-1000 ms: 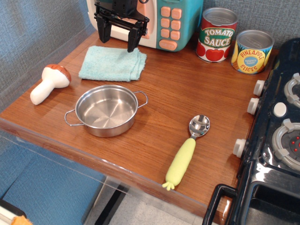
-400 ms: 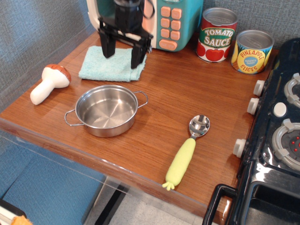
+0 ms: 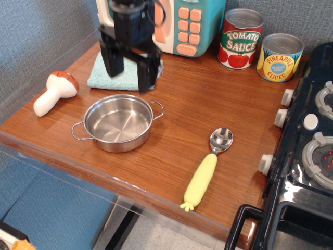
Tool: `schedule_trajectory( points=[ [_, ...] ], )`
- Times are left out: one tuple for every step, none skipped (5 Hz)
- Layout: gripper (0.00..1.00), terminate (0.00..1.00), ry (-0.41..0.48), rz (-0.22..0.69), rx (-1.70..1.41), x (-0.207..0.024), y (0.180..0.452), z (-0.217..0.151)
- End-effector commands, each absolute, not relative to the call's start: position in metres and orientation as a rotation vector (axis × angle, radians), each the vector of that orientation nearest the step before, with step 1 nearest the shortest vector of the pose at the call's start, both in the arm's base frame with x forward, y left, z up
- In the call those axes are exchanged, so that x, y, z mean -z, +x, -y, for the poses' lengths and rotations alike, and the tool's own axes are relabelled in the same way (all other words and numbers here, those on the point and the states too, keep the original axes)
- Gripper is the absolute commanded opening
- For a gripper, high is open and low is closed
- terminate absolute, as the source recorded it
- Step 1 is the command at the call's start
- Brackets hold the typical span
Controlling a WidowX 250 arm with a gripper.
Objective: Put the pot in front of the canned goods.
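Observation:
My gripper grabs the pot (image 3: 118, 123) by its rim (image 3: 151, 115) next, to set it in front of the canned goods.
The shiny steel pot (image 3: 118, 123) with two wire loop handles sits on the wooden counter at the front left. The red-and-green Tomato Sauce tin (image 3: 240, 38) and the yellow-and-blue Pineapple Slices tin (image 3: 280, 57) stand at the back right by the wall. My black gripper (image 3: 130, 76) hangs open and empty above the teal cloth (image 3: 101, 75), just behind the pot's far rim and clear of it.
A toy mushroom (image 3: 54, 92) lies left of the pot. A steel spoon with a yellow handle (image 3: 207, 170) lies at the front middle. A teal toy microwave (image 3: 190, 23) stands at the back. A black toy stove (image 3: 307, 156) borders the counter's right side.
My gripper has moved slightly up and forward from in front of the microwave, over the teal cloth, towards the pot. It stays open. Nothing else has moved.

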State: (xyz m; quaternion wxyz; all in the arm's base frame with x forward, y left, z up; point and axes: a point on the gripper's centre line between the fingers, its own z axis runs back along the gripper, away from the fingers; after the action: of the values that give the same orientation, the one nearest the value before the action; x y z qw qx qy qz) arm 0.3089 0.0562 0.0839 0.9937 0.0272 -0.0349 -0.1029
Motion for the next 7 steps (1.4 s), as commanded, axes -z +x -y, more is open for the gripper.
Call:
schedule_trajectory(
  points=[
    [1.0, 0.0, 0.062, 0.038, 0.344, -0.072, 0.267, -0.031],
    [1.0, 0.0, 0.072, -0.001, 0.363, -0.05, 0.262, -0.026],
    [1.0, 0.0, 0.114, -0.071, 0.327, -0.024, 0.264, -0.031],
    [1.0, 0.0, 0.129, -0.105, 0.3, -0.014, 0.268, -0.036],
    [0.0, 0.0, 0.123, -0.104, 0.299, -0.011, 0.269, -0.037],
    [0.0, 0.0, 0.118, -0.077, 0.311, -0.017, 0.267, -0.035],
    [0.0, 0.0, 0.106, -0.035, 0.327, -0.024, 0.266, -0.035]
  ],
)
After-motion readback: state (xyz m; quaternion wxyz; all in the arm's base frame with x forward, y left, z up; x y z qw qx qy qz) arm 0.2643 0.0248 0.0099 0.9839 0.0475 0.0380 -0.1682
